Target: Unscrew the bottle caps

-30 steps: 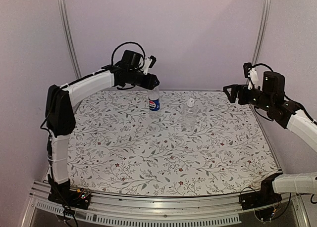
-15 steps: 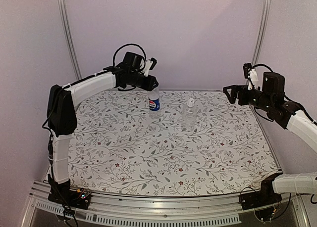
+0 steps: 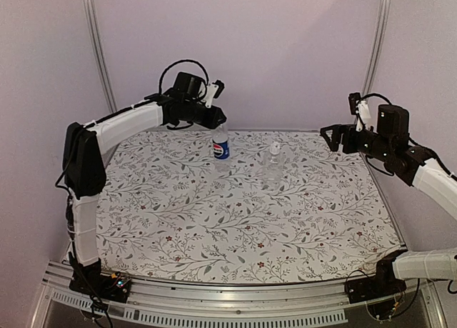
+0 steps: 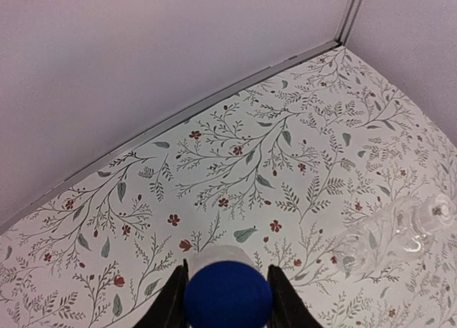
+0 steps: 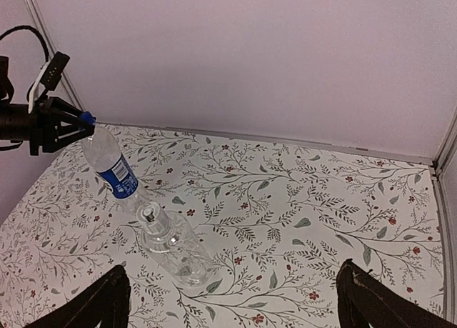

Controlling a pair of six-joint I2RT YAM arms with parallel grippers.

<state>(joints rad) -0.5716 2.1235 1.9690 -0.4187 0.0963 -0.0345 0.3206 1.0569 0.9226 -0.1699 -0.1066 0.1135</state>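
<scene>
The taller bottle (image 5: 111, 165) would come up with my left gripper if I lifted it now, because my black fingers are closed on both sides of the blue cap.
The taller bottle with the blue Pepsi label (image 3: 221, 148) stands at the back of the table. My left gripper (image 3: 218, 120) is above it, shut on its blue cap (image 4: 227, 296), with a black finger (image 4: 170, 305) on each side of the cap. The right wrist view also shows this bottle (image 5: 111, 165), the blue cap (image 5: 87, 118) and the left gripper (image 5: 68, 128). The shorter plain bottle (image 3: 273, 169) stands to its right with no cap (image 3: 275, 148) on; it also shows in the right wrist view (image 5: 175, 253). My right gripper (image 3: 330, 135) is open and empty, raised at the far right.
The table wears a floral cloth (image 3: 235, 221). Plain walls close the back and both sides, with metal posts (image 3: 96, 49) at the back corners. An aluminium rail (image 3: 214, 303) runs along the near edge.
My left gripper and wrist have shifted slightly up and left while still shut on the blue cap. The right arm has barely moved.
</scene>
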